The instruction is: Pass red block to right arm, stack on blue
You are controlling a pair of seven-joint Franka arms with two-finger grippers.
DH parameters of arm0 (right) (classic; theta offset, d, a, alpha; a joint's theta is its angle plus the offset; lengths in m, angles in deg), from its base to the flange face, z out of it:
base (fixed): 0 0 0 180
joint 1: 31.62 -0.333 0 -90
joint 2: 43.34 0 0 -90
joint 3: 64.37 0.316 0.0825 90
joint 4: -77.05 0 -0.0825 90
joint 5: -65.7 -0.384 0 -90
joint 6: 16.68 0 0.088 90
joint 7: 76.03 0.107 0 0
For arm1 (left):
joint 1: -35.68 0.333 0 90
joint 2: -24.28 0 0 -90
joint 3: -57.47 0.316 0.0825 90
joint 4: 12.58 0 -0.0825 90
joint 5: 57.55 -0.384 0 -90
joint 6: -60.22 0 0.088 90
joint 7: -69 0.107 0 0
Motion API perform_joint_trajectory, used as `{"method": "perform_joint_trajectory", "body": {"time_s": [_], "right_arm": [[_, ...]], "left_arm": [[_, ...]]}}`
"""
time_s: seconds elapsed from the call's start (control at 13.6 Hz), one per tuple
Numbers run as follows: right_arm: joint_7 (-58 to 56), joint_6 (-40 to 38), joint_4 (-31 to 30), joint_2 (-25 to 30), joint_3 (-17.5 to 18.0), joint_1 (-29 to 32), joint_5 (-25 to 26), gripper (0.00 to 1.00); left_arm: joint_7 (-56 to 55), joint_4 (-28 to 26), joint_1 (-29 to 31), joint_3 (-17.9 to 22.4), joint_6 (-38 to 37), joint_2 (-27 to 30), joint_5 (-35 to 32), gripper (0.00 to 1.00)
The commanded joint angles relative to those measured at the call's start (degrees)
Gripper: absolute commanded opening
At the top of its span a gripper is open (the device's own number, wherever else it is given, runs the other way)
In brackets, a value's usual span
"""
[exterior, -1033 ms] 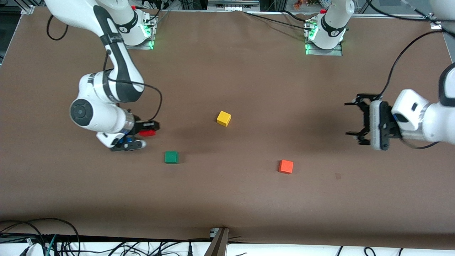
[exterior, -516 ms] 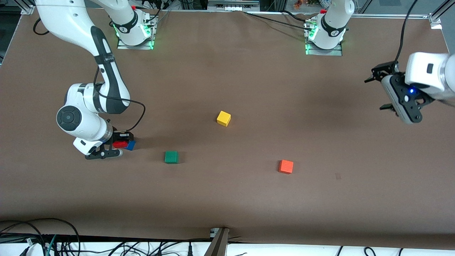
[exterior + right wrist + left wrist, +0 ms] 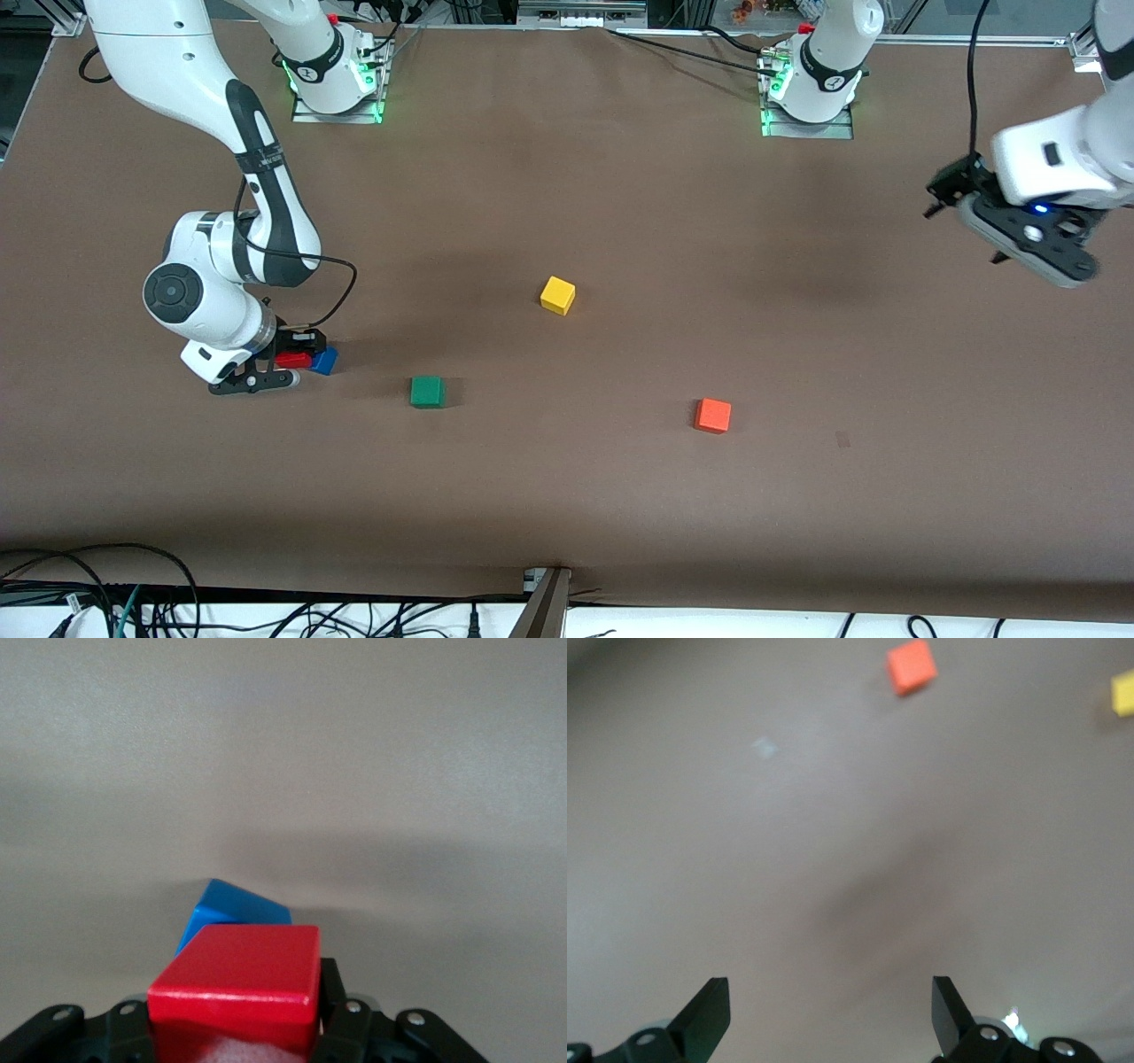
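In the front view the red block's lower edge [image 3: 294,361] stands over the blue cube [image 3: 327,361], so it is now time for my right gripper to open.
My right gripper [image 3: 285,361] is shut on the red block [image 3: 293,360] and holds it low at the table, at the right arm's end. The blue cube [image 3: 327,361] sits on the table right beneath the red block. In the right wrist view the red block [image 3: 237,979] fills the space between the jaws of my right gripper [image 3: 239,1023]. The blue cube [image 3: 232,906] pokes out past it, turned at an angle. I cannot tell whether they touch. My left gripper [image 3: 961,220] is open and empty, up in the air at the left arm's end, as its wrist view [image 3: 829,1010] shows.
A yellow cube [image 3: 558,295] lies mid-table. A green cube [image 3: 427,391] and an orange cube [image 3: 713,415] lie nearer to the front camera. The left wrist view shows the orange cube [image 3: 912,665] and the yellow cube [image 3: 1123,693] far off.
My right gripper has moved toward the right arm's end and lower with the red block, uncovering part of the blue cube beneath it. My left arm has swung up and away toward its table end.
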Motion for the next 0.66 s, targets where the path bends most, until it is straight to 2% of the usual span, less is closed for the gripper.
{"method": "perform_joint_trajectory", "body": {"time_s": [0.0, 0.15, 0.22, 0.3, 0.37, 0.44, 0.59], "right_arm": [[-0.98, 0.39, -0.98, 1.12, 0.51, 0.40, -3.90, 0.10], [-1.07, 0.30, -1.07, 1.12, 0.51, 0.40, -4.09, 0.11], [-0.98, 0.22, -1.16, 1.12, 0.51, 0.31, -4.17, 0.24], [-0.64, 0.22, -1.16, 1.04, 0.51, 0.31, -4.18, 0.80], [-0.46, 0.22, -1.16, 1.04, 0.51, 0.31, -4.18, 1.00], [-0.37, 0.13, -1.16, 1.12, 0.51, 0.31, -4.26, 1.00], [-0.37, -0.05, -1.07, 1.38, 0.51, 0.22, -4.18, 1.00]], "left_arm": [[-12.56, -3.11, -0.68, 0.92, 1.86, 3.12, -1.51, 1.00], [-13.56, -5.47, -0.60, 0.92, 1.51, 5.23, -1.33, 1.00], [-13.65, -5.66, -0.51, 1.01, 1.51, 5.76, -1.16, 1.00], [-13.39, -5.40, -0.59, 1.01, 1.07, 5.77, -0.98, 1.00], [-13.74, -4.61, -1.12, 1.18, -1.98, 5.16, -0.98, 1.00], [-13.91, -3.47, -2.17, 2.14, -4.36, 3.67, -0.81, 1.00], [-13.83, -0.84, -6.81, 8.53, -4.47, 0.94, 0.24, 1.00]]}}
